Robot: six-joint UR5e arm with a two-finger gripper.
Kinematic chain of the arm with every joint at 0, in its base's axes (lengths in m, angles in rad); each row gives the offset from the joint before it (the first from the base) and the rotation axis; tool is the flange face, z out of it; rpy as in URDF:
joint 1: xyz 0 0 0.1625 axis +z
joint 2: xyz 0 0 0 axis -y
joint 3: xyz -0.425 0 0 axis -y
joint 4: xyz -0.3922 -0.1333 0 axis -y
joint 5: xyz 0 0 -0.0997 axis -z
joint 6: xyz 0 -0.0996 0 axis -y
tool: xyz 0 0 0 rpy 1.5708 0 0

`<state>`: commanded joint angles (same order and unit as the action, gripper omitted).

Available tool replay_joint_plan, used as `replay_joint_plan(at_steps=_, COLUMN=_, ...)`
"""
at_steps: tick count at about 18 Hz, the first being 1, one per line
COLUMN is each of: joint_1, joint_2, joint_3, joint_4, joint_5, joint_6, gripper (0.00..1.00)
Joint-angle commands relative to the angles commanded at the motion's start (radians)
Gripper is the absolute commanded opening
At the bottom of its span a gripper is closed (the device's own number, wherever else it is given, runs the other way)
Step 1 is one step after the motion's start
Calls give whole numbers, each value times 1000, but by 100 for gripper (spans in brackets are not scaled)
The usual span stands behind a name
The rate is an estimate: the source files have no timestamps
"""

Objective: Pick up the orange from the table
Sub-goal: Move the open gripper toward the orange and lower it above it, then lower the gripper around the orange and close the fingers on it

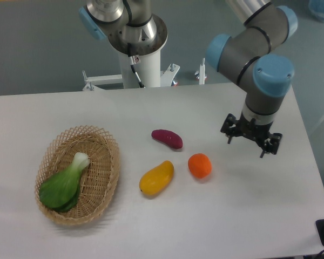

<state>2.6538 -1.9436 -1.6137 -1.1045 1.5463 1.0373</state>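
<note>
My gripper grabs the small fruit by its round sides next, to pick up the orange (200,165) from the white table.
The orange (200,165) is a small round bright fruit lying on the white table (248,216), right of centre. My gripper (246,146) hangs above the table to the orange's right and a little behind it, well apart from it. Its two dark fingers are spread wide and hold nothing.
A yellow-orange mango-shaped fruit (156,178) lies just left of the orange, and a dark purple sweet potato (167,138) sits behind them. A wicker basket (100,183) holding a green leafy vegetable (63,183) stands at the left. The robot base (139,48) rises at the table's back edge.
</note>
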Motion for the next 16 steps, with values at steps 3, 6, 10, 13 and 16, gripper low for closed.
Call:
replay_joint_plan(at_steps=3, joint_1=-29, joint_2=2, joint_3=-34, joint_4=-2, joint_5=-6, joint_6=-62, gripper=100)
replay_joint_plan(at_steps=6, joint_1=-45, joint_2=5, joint_3=-71, joint_4=-3, joint_5=-11, joint_6=-76, gripper=100)
replay_joint_plan(at_steps=10, joint_1=-69, joint_2=0, joint_3=-104, joint_4=11, joint_5=-9, joint_6=-170, gripper=100)
replay_joint_plan(at_steps=13, joint_1=-78, joint_2=-9, joint_3=-115, joint_4=17, joint_5=-8, joint_6=-237, gripper=100)
replay_joint_plan(at_steps=16, joint_1=-81, joint_2=-18, joint_3=-118, joint_4=20, joint_5=-6, joint_6=-264, gripper=100)
